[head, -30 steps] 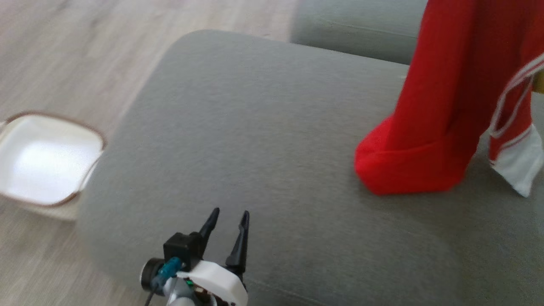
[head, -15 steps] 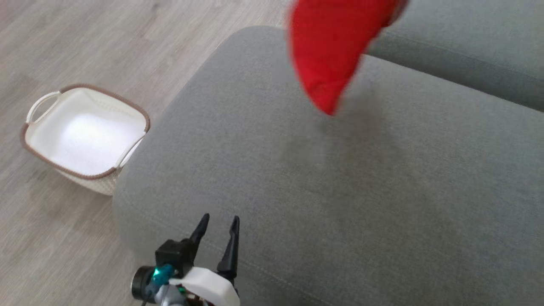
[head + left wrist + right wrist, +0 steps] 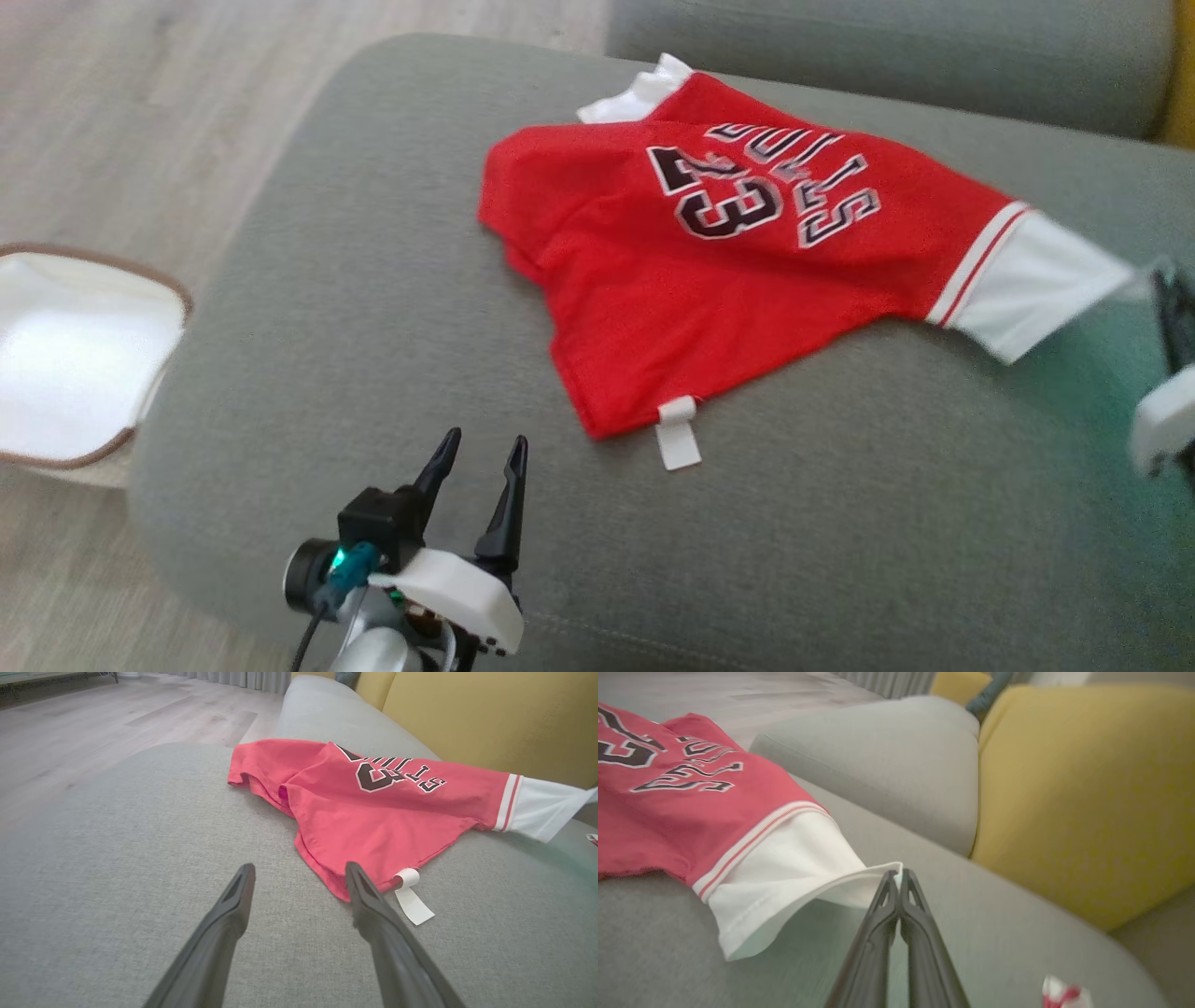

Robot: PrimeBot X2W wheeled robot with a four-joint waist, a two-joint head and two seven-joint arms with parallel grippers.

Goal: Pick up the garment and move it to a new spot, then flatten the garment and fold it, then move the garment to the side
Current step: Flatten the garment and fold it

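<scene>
The garment's red body [image 3: 672,297] lies skewed and partly folded over, while its loose hem corner juts out beside the white tag. The robot's left gripper should pinch the garment by its hem corner [image 3: 599,427] next.
The garment [image 3: 728,280] is a red jersey with white sleeves and black lettering, spread across the grey sofa cushion [image 3: 840,523]. A white tag sticks out at its near hem. My left gripper [image 3: 485,439] hovers open over the cushion's front, a short way from that hem; in the left wrist view the garment [image 3: 373,812] lies just past the open left gripper [image 3: 299,868]. At the right edge, my right gripper [image 3: 1167,280] is shut on the edge of the white sleeve. The right wrist view shows the right gripper [image 3: 896,873] pinching that sleeve of the garment [image 3: 668,812], lifted off the cushion.
A white basket with a brown rim [image 3: 177,299] stands on the wooden floor left of the sofa. A yellow back cushion [image 3: 1064,788] rises behind the seat. Another red and white garment, only partly in view [image 3: 1059,991], lies on the cushion near my right gripper.
The garment hung in the air before and now lies spread on the cushion. The head view has shifted between frames. My left gripper stays open in the same place.
</scene>
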